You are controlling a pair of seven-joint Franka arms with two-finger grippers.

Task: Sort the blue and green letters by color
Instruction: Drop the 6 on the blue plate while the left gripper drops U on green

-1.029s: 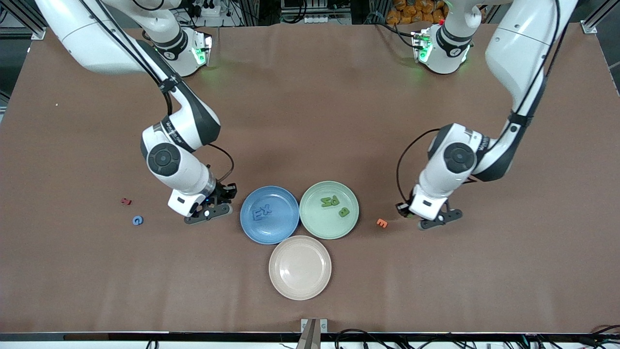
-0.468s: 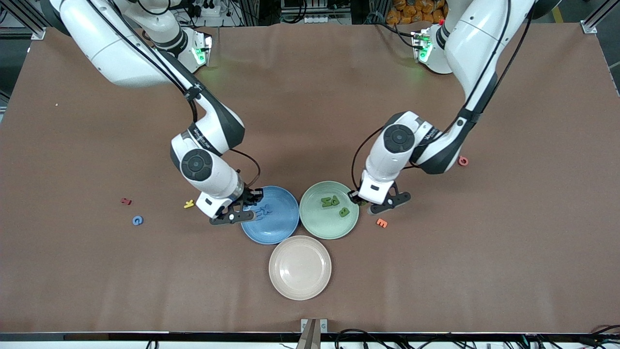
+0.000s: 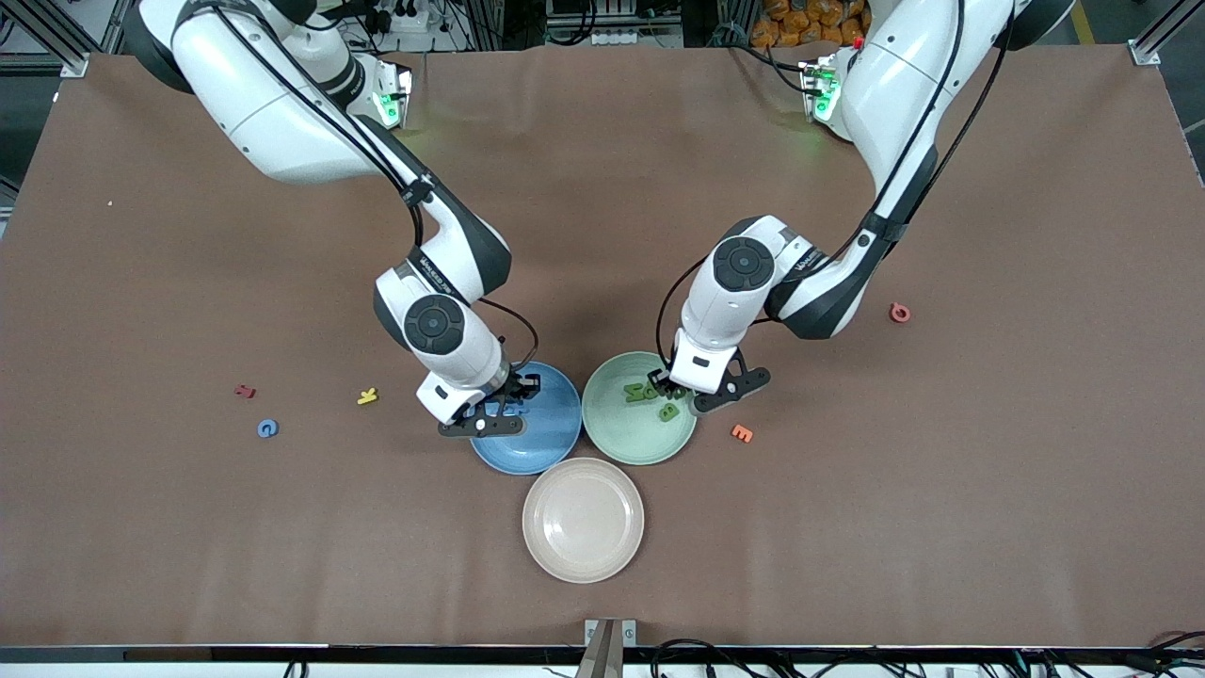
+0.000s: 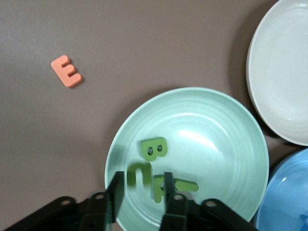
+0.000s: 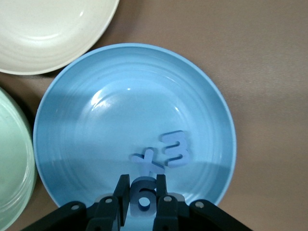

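I should open my right gripper now, because the blue 6 (image 5: 143, 186) is low over the blue plate (image 5: 127, 106), inside the plate's rim.
My right gripper (image 5: 143, 185) (image 3: 497, 414) hangs over the blue plate (image 5: 120, 115) (image 3: 555, 428), shut on a small blue 6 (image 5: 143, 195). A blue X (image 5: 148, 161) and a blue E (image 5: 174, 148) lie in that plate. My left gripper (image 4: 142, 185) (image 3: 666, 389) is over the green plate (image 4: 216, 144) (image 3: 621, 435), open. A green u (image 4: 139, 174) shows blurred between its fingers, touching neither. A green B (image 4: 154, 148) (image 3: 669, 411) and a green P (image 4: 185, 185) lie in the plate. One blue G (image 3: 267, 428) lies on the table toward the right arm's end.
A beige plate (image 3: 584, 520) stands nearer the front camera than the other two plates. An orange E (image 3: 742, 433) (image 4: 67, 72) lies beside the green plate. Yellow (image 3: 367, 396) and red (image 3: 245, 391) letters lie near the blue G; another red letter (image 3: 900, 313) lies toward the left arm's end.
Both arms swung inward from the bare table to over their plates. The left gripper opened and let go of the green u. The right gripper stayed shut on the blue 6.
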